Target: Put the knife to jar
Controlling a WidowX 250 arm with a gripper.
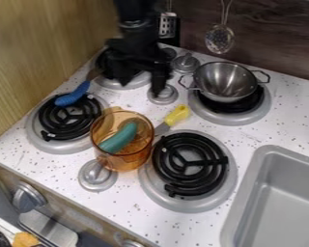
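The knife needs to go into the orange jar, so my gripper will next take hold of it by its yellow handle (177,116).
My gripper (143,79) hangs over the back left burner, its two fingers spread apart with nothing visible between them. A knife with a yellow handle (177,116) lies on the stovetop just right of the jar, its grey blade pointing toward the jar and partly hidden by it. The transparent orange jar (128,163) stands upright between the two front burners. Inside it is a teal, rounded object (120,138), and a tan piece shows at the jar's upper left side.
A blue-handled utensil (74,95) lies across the front left burner (68,118). The metal colander (226,82) sits on the back right burner. A black coil burner (190,165) is right of the jar, and a grey sink (248,193) lies at lower right. Utensils hang behind.
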